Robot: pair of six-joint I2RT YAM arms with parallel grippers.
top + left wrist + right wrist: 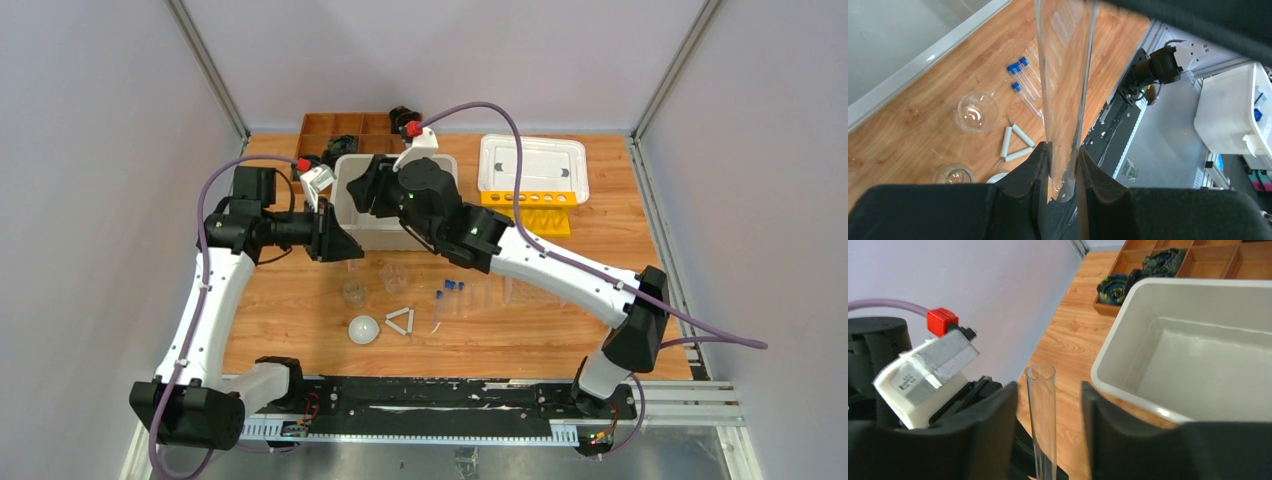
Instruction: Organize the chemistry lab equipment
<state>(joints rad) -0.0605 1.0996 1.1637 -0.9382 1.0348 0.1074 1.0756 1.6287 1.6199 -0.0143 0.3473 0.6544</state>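
Observation:
The clear tube's round bottom needs to stay free to go into the yellow rack, so my right gripper needs to grab the tube by its open top end point(1041, 377) next.
My left gripper point(1063, 150) is shut on the round bottom end of a thin clear uncapped tube point(1065, 75), held above the table. My right gripper point(1048, 387) is open, its fingers on either side of the tube's open top point(1042, 405) without touching it. In the top view the left gripper point(345, 243) and right gripper point(362, 190) meet beside the white bin point(350, 220). On the table lie two small beakers point(353, 291), the white dome point(364, 329), the white triangle point(400, 321) and blue-capped tubes point(450, 295).
The white bin point(1198, 365) is empty. The brown wooden divided tray point(340, 125) with black coiled objects point(1113, 287) stands behind it. The yellow rack point(528, 208) and a white lid point(532, 162) sit at the back right.

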